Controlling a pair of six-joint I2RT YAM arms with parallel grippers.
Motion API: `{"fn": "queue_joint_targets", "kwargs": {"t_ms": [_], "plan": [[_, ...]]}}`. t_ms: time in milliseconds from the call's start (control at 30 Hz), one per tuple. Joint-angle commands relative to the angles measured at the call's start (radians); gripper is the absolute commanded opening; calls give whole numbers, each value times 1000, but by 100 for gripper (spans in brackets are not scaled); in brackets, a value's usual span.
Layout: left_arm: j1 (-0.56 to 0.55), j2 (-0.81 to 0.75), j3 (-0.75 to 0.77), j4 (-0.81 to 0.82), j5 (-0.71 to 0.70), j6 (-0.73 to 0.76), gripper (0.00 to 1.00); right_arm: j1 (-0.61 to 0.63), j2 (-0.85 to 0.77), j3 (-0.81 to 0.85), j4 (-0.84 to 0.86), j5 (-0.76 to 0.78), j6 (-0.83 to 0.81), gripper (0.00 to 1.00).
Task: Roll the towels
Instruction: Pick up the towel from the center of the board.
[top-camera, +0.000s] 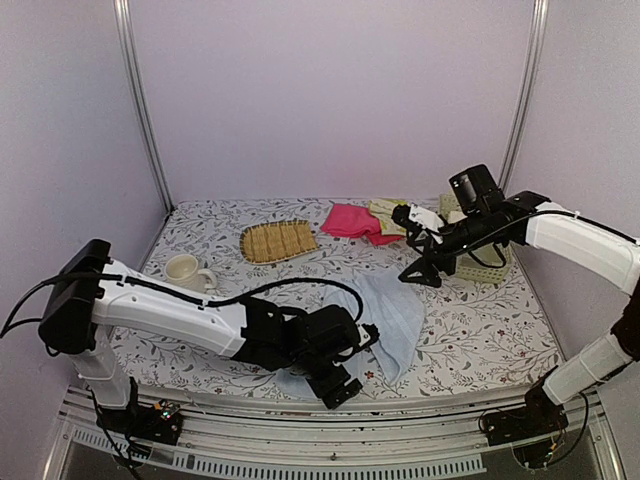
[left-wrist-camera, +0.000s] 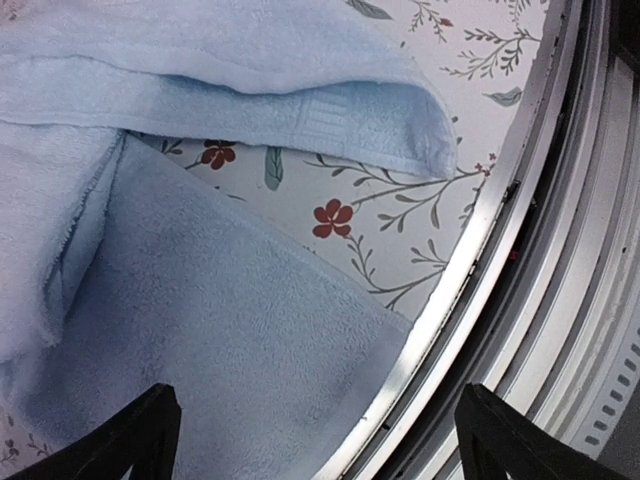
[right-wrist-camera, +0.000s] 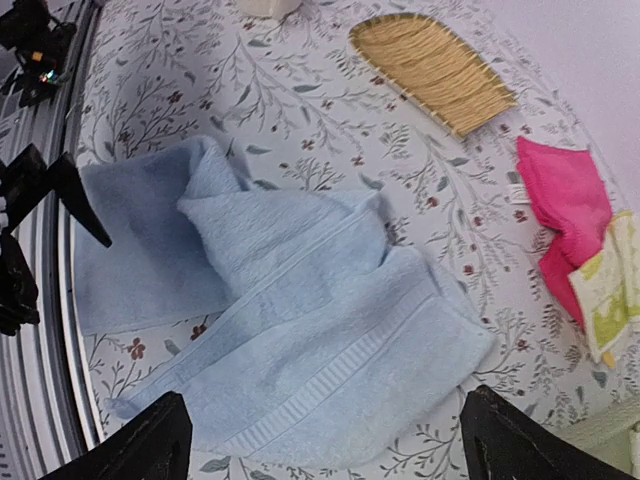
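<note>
The left gripper grabs the near corner of the light blue towel at the table's edge next, to spread the towel flat for rolling.
A light blue towel lies rumpled and partly folded over itself near the table's front edge. My left gripper hangs open over its near corner, right at the table's metal rim; the left gripper has nothing between its fingers. Higher up, my right gripper stands wide open, looking down on the same blue towel; the right gripper holds nothing. A pink towel and a pale yellow-green towel lie bunched together at the back. The pink towel shows beside the yellow-green one.
A tan woven mat lies at the back centre and a cream mug stands at the left. A pale green lattice basket sits at the right, partly behind my right arm. Walls close in the back and sides.
</note>
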Motion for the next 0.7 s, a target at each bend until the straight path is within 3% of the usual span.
{"fn": "queue_joint_targets", "kwargs": {"t_ms": [0,167,233,333,400,500,600,667], "plan": [[-8,-38,41,-6,-82,-17,98,-2,-128,27,163,236,118,99],[-19,-140,68,64,-190,74,98,-17,-159,77,192,293,146,99],[-14,-178,42,118,-322,53,98,-17,-139,82,141,224,136,99],[56,-150,15,117,-361,-90,98,-17,-101,84,55,91,121,98],[91,-78,61,85,-227,-56,98,-17,-103,34,40,17,83,91],[81,25,148,15,-43,54,76,-18,-133,-73,101,20,54,83],[53,64,168,14,27,53,71,-18,-167,-174,183,58,32,79],[47,81,167,14,101,55,60,-19,-186,-239,247,59,32,79]]}}
